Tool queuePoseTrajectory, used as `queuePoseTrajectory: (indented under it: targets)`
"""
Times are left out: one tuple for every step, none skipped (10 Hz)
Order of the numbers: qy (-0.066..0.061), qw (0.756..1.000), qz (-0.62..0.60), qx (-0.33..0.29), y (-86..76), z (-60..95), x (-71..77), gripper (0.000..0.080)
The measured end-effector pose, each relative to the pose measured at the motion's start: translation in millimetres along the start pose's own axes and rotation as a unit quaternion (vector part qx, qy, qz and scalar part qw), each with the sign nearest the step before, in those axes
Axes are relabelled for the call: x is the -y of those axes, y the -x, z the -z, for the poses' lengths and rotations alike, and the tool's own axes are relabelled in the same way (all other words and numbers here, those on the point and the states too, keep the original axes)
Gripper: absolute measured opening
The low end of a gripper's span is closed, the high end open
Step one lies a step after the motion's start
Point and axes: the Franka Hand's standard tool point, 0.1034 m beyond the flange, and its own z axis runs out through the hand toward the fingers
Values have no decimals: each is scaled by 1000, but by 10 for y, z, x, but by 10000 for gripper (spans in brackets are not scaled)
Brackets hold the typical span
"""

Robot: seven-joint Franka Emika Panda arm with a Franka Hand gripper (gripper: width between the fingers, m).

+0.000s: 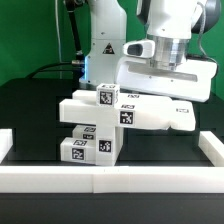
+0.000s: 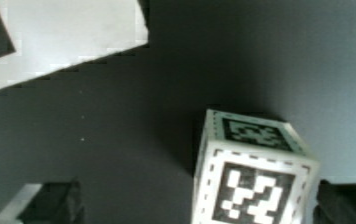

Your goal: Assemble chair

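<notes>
My gripper picks up the standing block by its tagged end [image 2: 253,182] next and adds it to the white pieces to assemble the chair.
The chair's white tagged pieces lie bunched in the middle of the black table. In the exterior view a small block [image 1: 106,97] stands on top. Long bars [image 1: 135,115] lie under it, and more blocks [image 1: 88,147] sit at the front. My gripper [image 1: 172,92] hangs just above the bunch's right end, its fingertips hidden behind the pieces. In the wrist view a tagged block [image 2: 255,170] stands under my gripper [image 2: 201,205], nearer one dark finger [image 2: 349,198] than the other. The jaws are open and grip nothing. A flat white piece [image 2: 59,40] lies farther off.
A long low white border rail [image 1: 110,178] runs along the table's front, with side arms running back at the exterior view's left [image 1: 5,142] and right [image 1: 212,148]. The robot's base [image 1: 100,45] stands behind the pieces.
</notes>
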Motion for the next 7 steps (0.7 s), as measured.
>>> queuePoseTrajectory:
  targets:
    - [1, 1000, 0, 0, 5, -8, 12, 649]
    - [2, 1000, 0, 1, 9, -21, 19, 649]
    - [3, 1000, 0, 1, 14, -30, 25, 649]
    - [3, 1000, 1, 2, 18, -35, 24, 649]
    - [4, 1000, 1, 2, 22, -43, 22, 649]
    - [5, 1000, 1, 3, 28, -56, 18, 649]
    - [7, 1000, 2, 4, 34, -70, 12, 649]
